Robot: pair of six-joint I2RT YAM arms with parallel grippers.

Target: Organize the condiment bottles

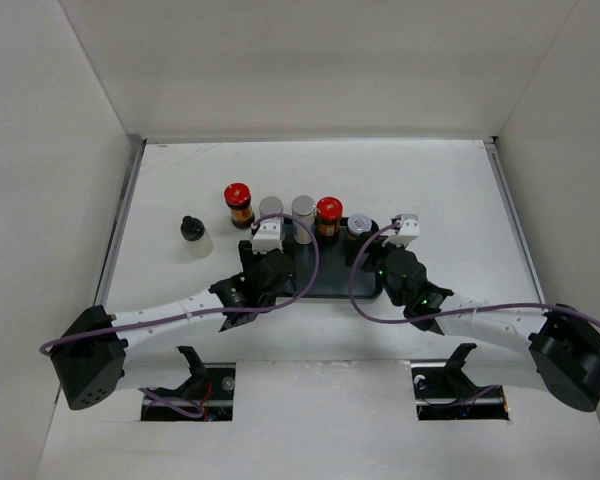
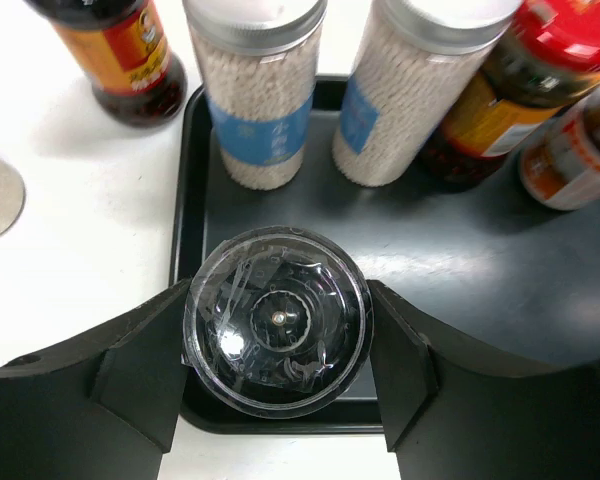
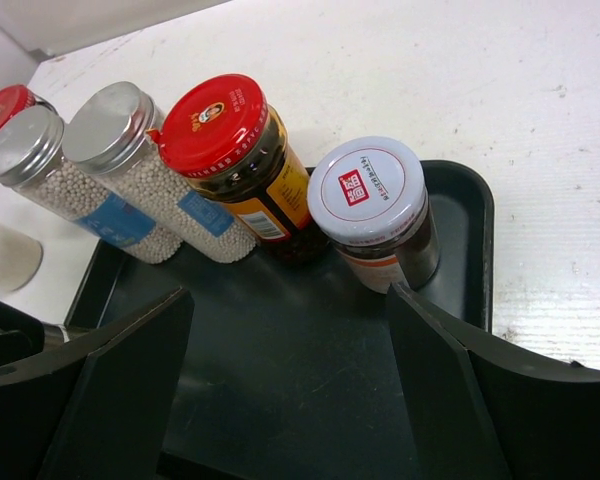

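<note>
The clear shaker is upright inside the tray's near corner and would stay standing, so my left gripper needs to let go of it now.
My left gripper is shut on the clear shaker, which stands at the near left corner of the black tray. Along the tray's far side stand two silver-capped cylinders, a red-lidded dark jar and the silvery-lidded jar. The other red-lidded jar and the black-capped bottle stand on the table left of the tray. My right gripper is open and empty over the tray's right part, just short of the silvery-lidded jar.
The white table is boxed in by white walls at the back and both sides. Both arms lean over the tray from the near edge, with purple cables looping beside them.
</note>
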